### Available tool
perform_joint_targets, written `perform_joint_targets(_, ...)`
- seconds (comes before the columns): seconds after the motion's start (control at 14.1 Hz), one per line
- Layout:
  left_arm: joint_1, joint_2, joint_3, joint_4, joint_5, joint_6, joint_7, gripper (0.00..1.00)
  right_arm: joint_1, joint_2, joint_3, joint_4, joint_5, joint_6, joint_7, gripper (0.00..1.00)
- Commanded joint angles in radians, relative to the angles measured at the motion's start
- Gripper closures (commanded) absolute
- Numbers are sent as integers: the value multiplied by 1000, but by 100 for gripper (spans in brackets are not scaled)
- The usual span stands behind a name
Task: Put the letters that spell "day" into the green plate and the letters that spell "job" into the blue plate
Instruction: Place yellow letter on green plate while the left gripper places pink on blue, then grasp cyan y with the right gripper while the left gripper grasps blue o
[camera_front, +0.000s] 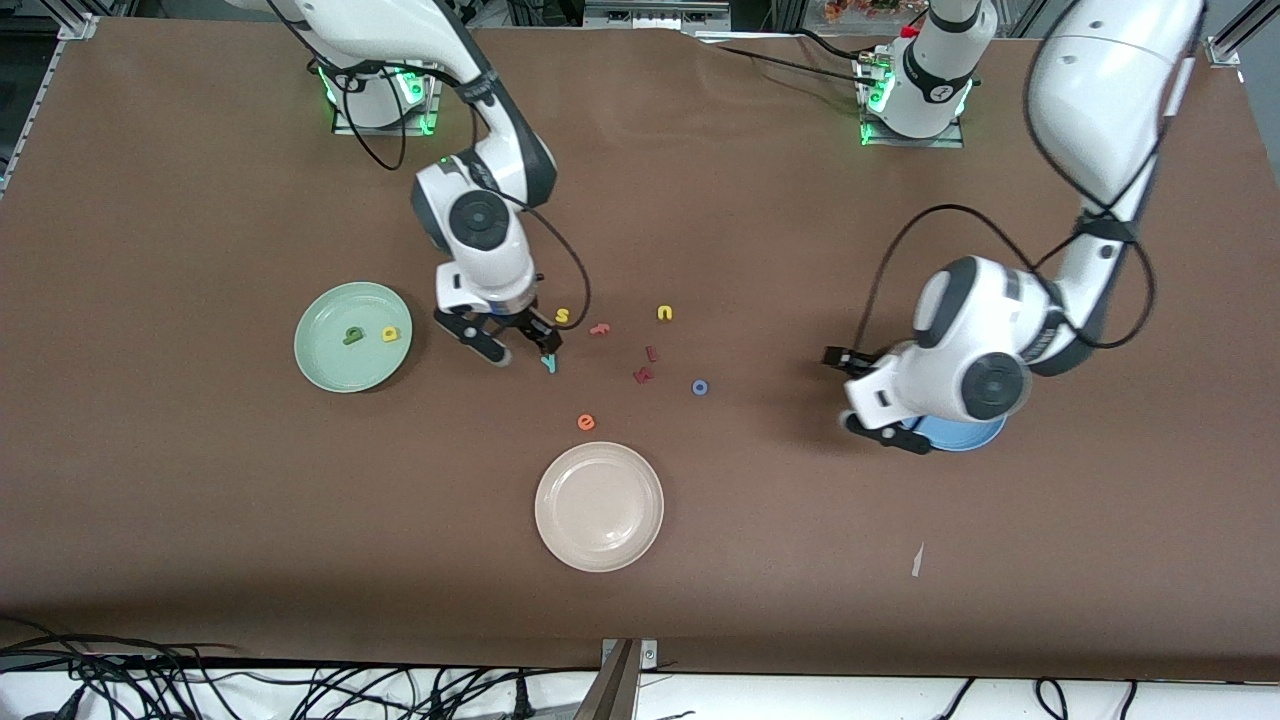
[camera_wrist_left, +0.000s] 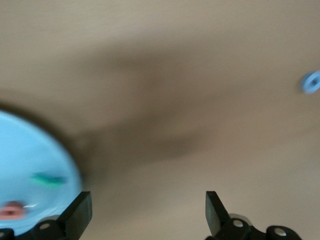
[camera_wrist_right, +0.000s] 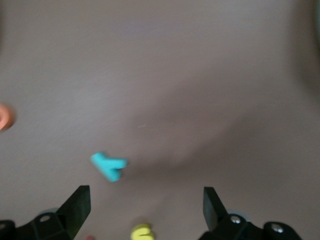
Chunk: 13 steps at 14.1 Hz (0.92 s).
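The teal y is beyond my right gripper's fingers in the right wrist view; I should lower the gripper about 4 cm before closing on it.
The green plate (camera_front: 325, 360) holds an olive-green letter (camera_front: 353, 336) and a yellow rounded letter (camera_front: 390, 334). My right gripper (camera_front: 518, 345) (camera_wrist_right: 146, 207) hangs open and empty over the table between that plate and the loose letters. The teal y (camera_front: 548, 363) (camera_wrist_right: 108, 166) lies just past its fingertips. The blue plate (camera_front: 965, 435) (camera_wrist_left: 30, 150) is mostly hidden under my left hand and holds a teal j (camera_wrist_left: 49, 180) and a coral-red b (camera_wrist_left: 12, 210). My left gripper (camera_front: 865, 398) (camera_wrist_left: 148, 212) is open and empty beside that plate's edge. The blue o (camera_front: 700, 387) (camera_wrist_left: 311, 81) lies on the table.
A yellow s (camera_front: 562, 316) (camera_wrist_right: 142, 232) lies right by my right gripper. A coral letter (camera_front: 600, 328), a yellow u (camera_front: 664, 313), dark red letters (camera_front: 646, 366) and an orange e (camera_front: 586, 422) lie mid-table. A cream-white plate (camera_front: 599, 545) sits nearer the front camera.
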Motion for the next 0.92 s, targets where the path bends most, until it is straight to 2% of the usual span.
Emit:
perform_joint_targets(0.0, -79, 88, 9, 131, -17, -5, -171, 0, 4, 73, -8, 99, 4, -12, -122, 5)
perform_joint_targets(0.07, -100, 95, 9, 136, -17, 21, -220, 0, 3, 77, -8, 102, 6, -12, -122, 9)
perform_joint_targets(0.43, -215, 163, 14, 137, -9, 269, -470, 0, -19, 140, -8, 148, 9, -7, -308, 12)
perform_joint_targets(0.78, -257, 203, 20, 140, 1, 372, -509, 1, -11, 154, 12, 157, 15, -12, -309, 20)
perform_joint_targets(0.85, -263, 213, 23, 139, 1, 386, -509, 5, -13, 154, 12, 156, 15, -13, -312, 23)
